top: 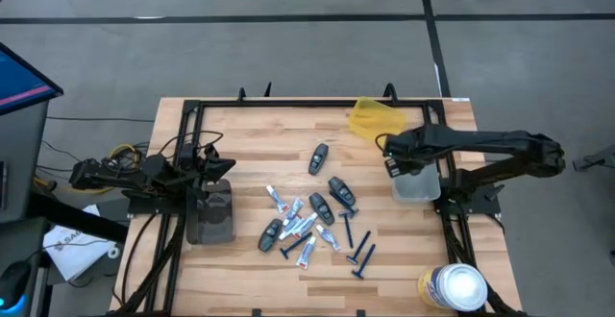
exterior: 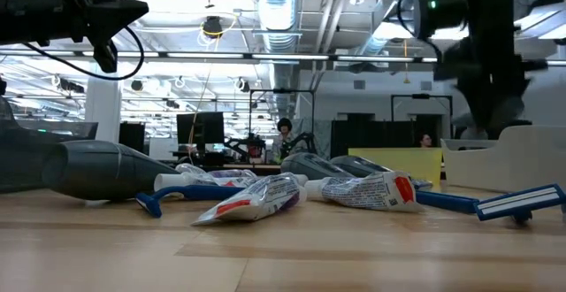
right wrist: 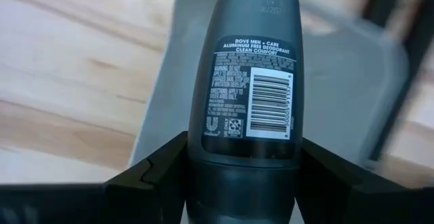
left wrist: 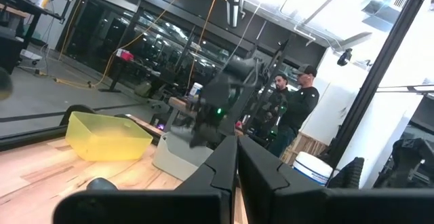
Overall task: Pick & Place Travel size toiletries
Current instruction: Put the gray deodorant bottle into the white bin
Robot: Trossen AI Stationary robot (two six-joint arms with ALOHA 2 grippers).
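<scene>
The robot's right gripper needs to stay closed on the labelled deodorant bottle until the bottle is lower, because the bottle hangs above the pale grey bin (top: 420, 187).
The toiletries lie in a loose pile (top: 309, 219) mid-table: white-and-blue tubes (exterior: 256, 199), dark grey oval pods (exterior: 106, 170) and blue razors (exterior: 517, 202). One more pod (top: 318, 158) lies apart, toward the far edge. My right gripper (top: 392, 163) is shut on a dark grey labelled pod (right wrist: 251, 68). It hovers over the left rim of a pale grey bin (top: 420, 187). My left gripper (top: 217, 168) is shut and holds nothing. It is raised at the far end of a dark bin (top: 211, 213). My right gripper (right wrist: 245, 157) pinches the pod between its two fingers at the end below the barcode label (right wrist: 203, 141), one finger on each narrow side. The pod sticks out past the fingertips along them, label up. It is lifted clear above the pale bin's wall (right wrist: 359, 88).
A yellow bin (top: 375, 117) stands at the far edge beside the right arm. A large white-lidded canister (top: 452, 286) sits at the near right corner. A black frame (top: 288, 104) runs along the table's far edge. People stand in the room beyond (left wrist: 298, 105).
</scene>
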